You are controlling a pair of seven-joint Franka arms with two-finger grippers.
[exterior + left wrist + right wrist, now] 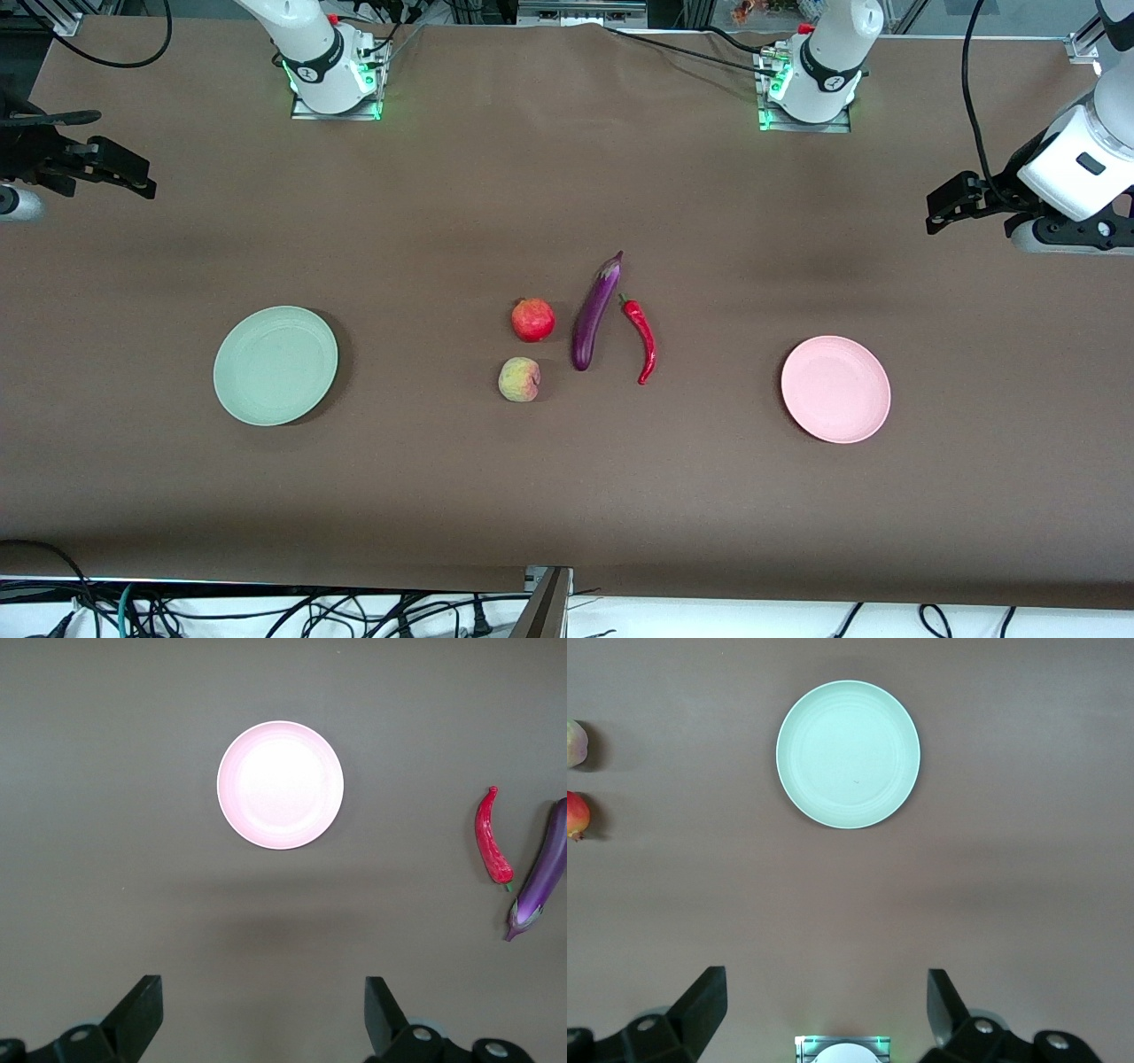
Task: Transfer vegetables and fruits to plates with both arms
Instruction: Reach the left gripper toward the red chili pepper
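Observation:
The red chili pepper should go on the pink plate (835,388), so my left gripper will next grab the pepper (633,309) around its middle.
The purple eggplant (595,312) and the red chili pepper (641,339) lie side by side mid-table. The red pomegranate-like fruit (532,320) and the peach (519,379) lie beside them, toward the right arm's end. The pale green plate (275,365) sits toward the right arm's end and the pale pink plate (835,388) toward the left arm's end. Both plates are bare. My left gripper (941,211) hangs open high over its end of the table; its wrist view shows the pink plate (280,785), chili (492,835) and eggplant (540,870). My right gripper (140,182) hangs open over its end, seeing the green plate (848,754).
The two arm bases (337,84) (806,93) stand along the table edge farthest from the front camera. Cables and a metal bracket (547,602) lie past the table edge nearest to that camera. Brown cloth covers the table (567,496).

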